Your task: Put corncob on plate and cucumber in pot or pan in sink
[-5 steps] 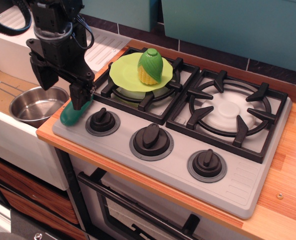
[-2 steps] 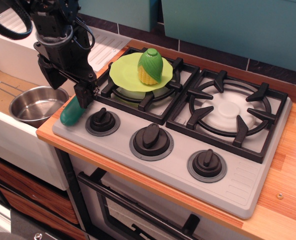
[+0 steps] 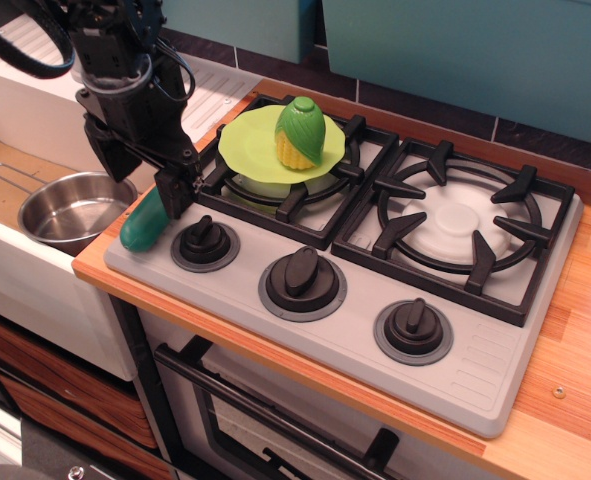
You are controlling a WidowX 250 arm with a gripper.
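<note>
My gripper is to grab the cucumber by its middle (image 3: 153, 214) next, so that it can move the cucumber into the pan in the sink.
The corncob (image 3: 300, 135) stands on the lime-green plate (image 3: 245, 145), which rests on the back-left burner. The dark green cucumber (image 3: 142, 228) lies tilted at the stove's front-left corner, next to the sink. My gripper (image 3: 140, 192) hangs just above the cucumber's upper end. Its black fingers (image 3: 171, 192) are spread wide on either side and it holds nothing. The steel pot (image 3: 70, 210), with its wire handle, stands empty in the sink (image 3: 5, 250) to the left of the cucumber.
Three black knobs (image 3: 302, 275) line the stove front. The right burner grate (image 3: 460, 225) is bare. The ribbed drainboard (image 3: 210, 95) lies behind my arm. A wooden counter edge (image 3: 575, 330) runs along the right.
My gripper has risen a little and shifted right, away from the cucumber's body. The cucumber stays at the stove corner. The corncob and plate have not moved.
</note>
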